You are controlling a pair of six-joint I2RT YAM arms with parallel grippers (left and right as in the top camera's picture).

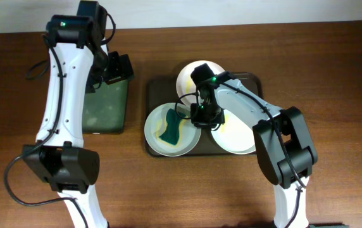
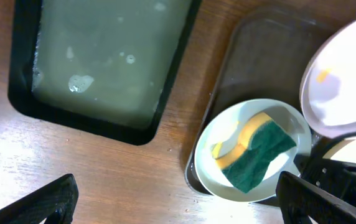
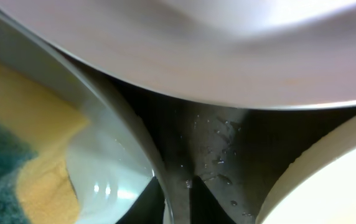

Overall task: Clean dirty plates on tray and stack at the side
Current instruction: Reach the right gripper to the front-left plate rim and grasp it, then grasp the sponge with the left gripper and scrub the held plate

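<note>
The yellow side of the sponge should stay free to clean, so my left gripper will next pinch the sponge by its green side.
Three white plates lie on the dark tray. The back plate carries a yellow smear, and the right plate is smeared too. On the front-left plate rests a green-and-yellow sponge. My right gripper is at that plate's right rim. In the right wrist view the gripper has one finger on each side of the plate's rim, closed onto it. My left gripper hangs wide open above bare wood, near the tray's left edge, holding nothing.
A smaller, deeper dark green tray with cloudy soapy water stands left of the tray. Brown table wood surrounds both trays. The right arm reaches over the right plate.
</note>
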